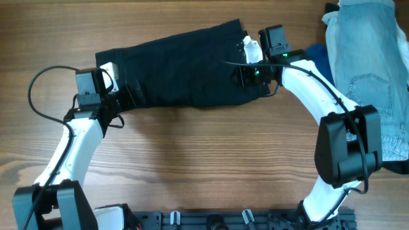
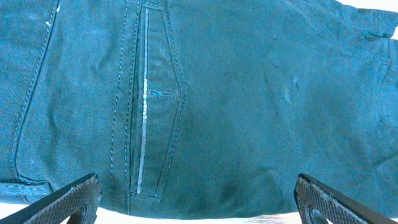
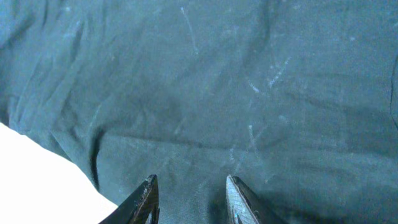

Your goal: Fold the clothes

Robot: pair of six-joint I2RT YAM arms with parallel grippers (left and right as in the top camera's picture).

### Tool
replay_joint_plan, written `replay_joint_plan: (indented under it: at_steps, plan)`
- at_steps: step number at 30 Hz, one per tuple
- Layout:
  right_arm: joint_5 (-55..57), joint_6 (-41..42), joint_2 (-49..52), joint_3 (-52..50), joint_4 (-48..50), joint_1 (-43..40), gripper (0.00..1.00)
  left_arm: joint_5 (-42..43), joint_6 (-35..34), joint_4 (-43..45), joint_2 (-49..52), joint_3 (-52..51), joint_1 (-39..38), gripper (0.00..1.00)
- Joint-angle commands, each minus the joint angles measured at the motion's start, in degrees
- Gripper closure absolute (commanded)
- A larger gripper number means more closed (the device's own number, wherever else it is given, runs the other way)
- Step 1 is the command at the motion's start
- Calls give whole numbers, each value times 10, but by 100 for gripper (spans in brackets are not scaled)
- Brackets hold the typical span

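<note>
The black clothes need to be folded with that end over the rest, so my left gripper should next grab them by their end (image 2: 74,137) near the stitched pocket (image 2: 145,102).
The black clothes (image 1: 185,64) lie flat across the far middle of the table, with the pale part of my right gripper over their right end. My left gripper (image 1: 131,94) is at their left end. In the left wrist view its fingers (image 2: 199,199) are wide open and empty over the fabric (image 2: 249,93), close to a stitched pocket and the cloth's near edge. My right gripper (image 1: 246,75) is over the right end. In the right wrist view its fingers (image 3: 191,199) are apart just above the fabric (image 3: 249,93), holding nothing.
Light-blue denim jeans (image 1: 370,70) lie at the far right, with a bright blue cloth (image 1: 317,54) beside them, close to my right arm. Bare wooden table (image 1: 204,153) lies in front of the clothes.
</note>
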Motion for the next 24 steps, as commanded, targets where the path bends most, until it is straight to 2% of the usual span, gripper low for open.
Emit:
replay_joint_plan:
  at_steps: [1,4,6,10,14,19,24]
  plan:
    - [123,-12,10,1,53,-11,64,0,42,7,21,0,2,0]
    - [118,-12,42,1,81,-33,58,-7,74,14,33,1,2,0]
    - [61,-36,55,1,96,-54,49,-21,87,28,33,10,2,0]
    - [4,-71,55,1,147,-58,48,-30,86,14,33,68,3,0]
    - [0,-55,88,1,191,-58,90,-32,89,14,33,95,13,0]
    - [33,-73,147,1,213,-57,94,-45,117,36,68,111,66,0]
    - [43,-72,162,1,217,-58,92,-38,176,-1,206,171,88,0]
